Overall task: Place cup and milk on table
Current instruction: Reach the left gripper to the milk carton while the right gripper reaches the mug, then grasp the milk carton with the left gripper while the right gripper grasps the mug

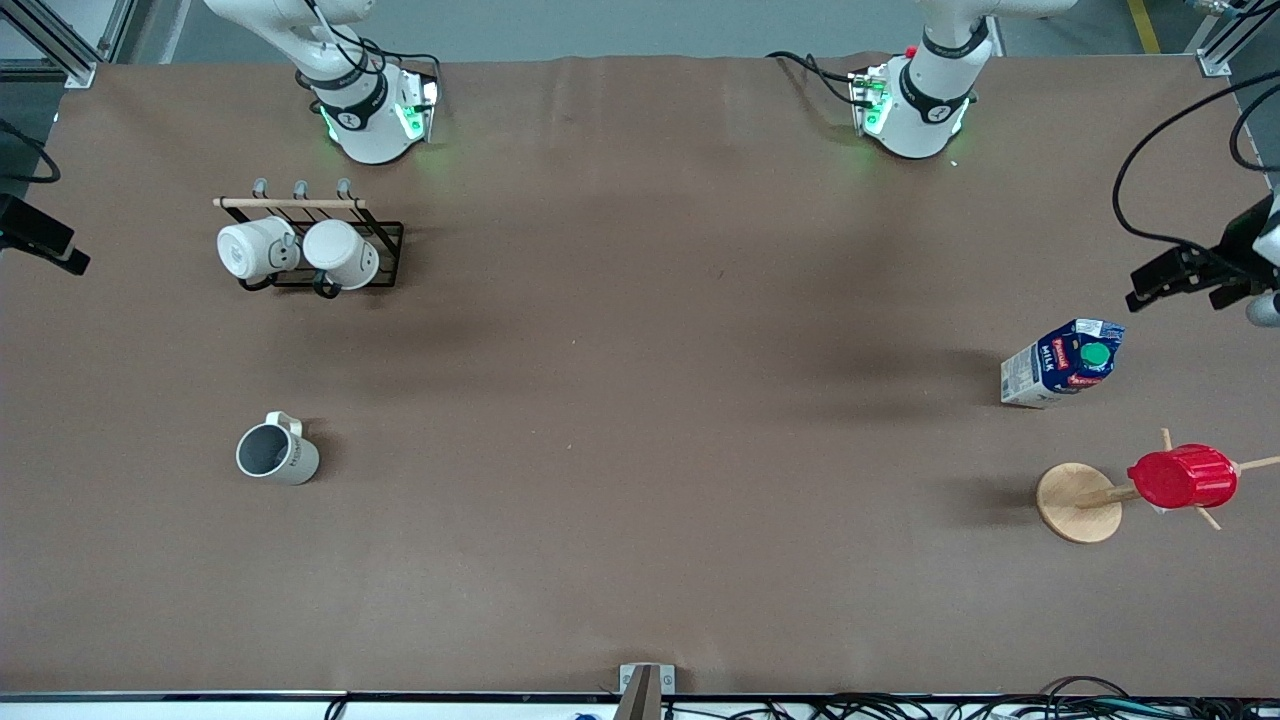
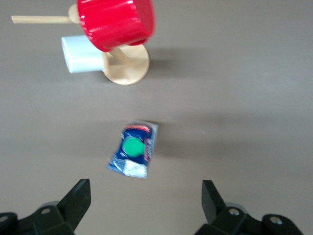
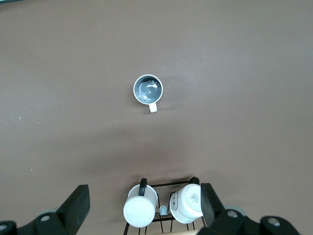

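My left gripper picks up the milk by its green-capped top (image 1: 1093,354) next, to set it beside the cup (image 1: 277,455) on the tabletop.
The cup (image 1: 277,455), off-white with a grey inside, stands upright on the brown table (image 1: 640,400) toward the right arm's end. In the right wrist view the cup (image 3: 147,90) is well below my right gripper (image 3: 145,192), which is open, empty and high over the mug rack. The milk (image 1: 1063,362), a blue-and-white carton with a green cap, stands on the table toward the left arm's end. My left gripper (image 2: 146,188) is open and empty, high above the table beside the milk (image 2: 133,149). Both grippers show in the front view.
A black wire rack (image 1: 385,235) with two white mugs (image 1: 255,248) (image 1: 340,252) stands near the right arm's base. A wooden peg stand (image 1: 1078,502) carries a red ribbed cup (image 1: 1182,476), nearer the front camera than the milk. My black grippers are above the table's ends.
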